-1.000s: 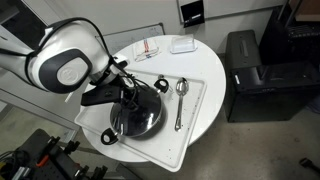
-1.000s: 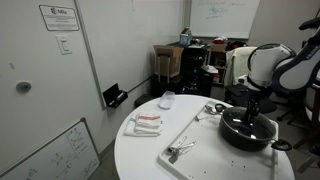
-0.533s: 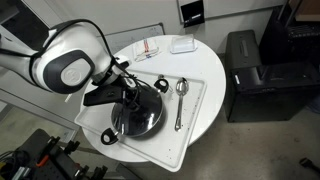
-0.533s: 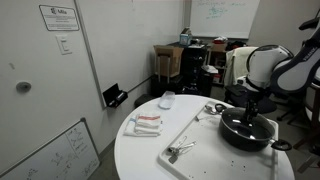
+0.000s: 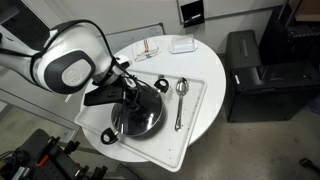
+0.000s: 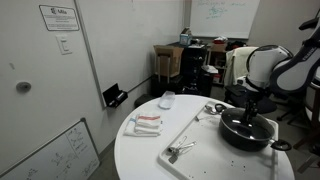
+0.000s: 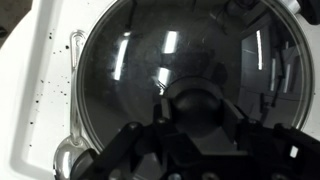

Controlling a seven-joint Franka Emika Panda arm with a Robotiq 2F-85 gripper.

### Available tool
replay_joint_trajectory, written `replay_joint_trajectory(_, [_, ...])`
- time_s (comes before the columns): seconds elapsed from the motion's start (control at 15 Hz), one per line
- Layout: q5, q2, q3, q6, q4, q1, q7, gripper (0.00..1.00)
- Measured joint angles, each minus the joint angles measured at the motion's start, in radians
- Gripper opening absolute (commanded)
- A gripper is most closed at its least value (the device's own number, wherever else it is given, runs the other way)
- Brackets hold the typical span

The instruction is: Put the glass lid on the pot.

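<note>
I need to let go of the glass lid now, because the lid is lying flat over the black pot and my gripper's fingers are around the lid's knob.
The black pot [image 5: 118, 127] stands on a white tray [image 5: 197, 105] on the round white table. The glass lid [image 5: 143, 121] lies flat over the pot. In the wrist view the lid [image 7: 170, 55] fills the frame, with its metal rim against the tray. My gripper [image 7: 198, 108] comes straight down on the lid's centre, with its fingers [image 7: 160, 112] pressed against both sides of the dark knob [image 7: 198, 98]. The gripper [image 6: 250, 112] also shows above the pot [image 6: 248, 133] in an exterior view. One loop handle [image 5: 161, 85] points to the table's middle.
A metal spoon [image 5: 181, 92] lies on the tray beside the pot, and also shows in the wrist view [image 7: 74, 60]. A white box [image 5: 182, 45] and a red-striped cloth [image 5: 148, 48] lie at the table's far edge. A black cabinet [image 5: 252, 72] stands beside the table.
</note>
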Motion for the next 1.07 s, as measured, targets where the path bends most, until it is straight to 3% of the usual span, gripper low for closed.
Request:
replay_joint_trajectory(0.53, [0.084,0.001,0.072,-0.01,0.008,-0.079,-0.021,0.25])
replay_joint_trajectory(0.6, [0.087,0.001,0.072,-0.011,0.009,-0.08,-0.021,0.67])
replay_joint_trajectory(0.67, [0.087,0.001,0.073,-0.011,0.01,-0.08,-0.021,0.77])
replay_joint_trajectory(0.87, [0.087,0.003,0.072,-0.012,0.012,-0.078,-0.021,0.96])
replay_joint_trajectory(1.07, [0.086,0.001,0.065,-0.011,0.014,-0.07,-0.021,1.0])
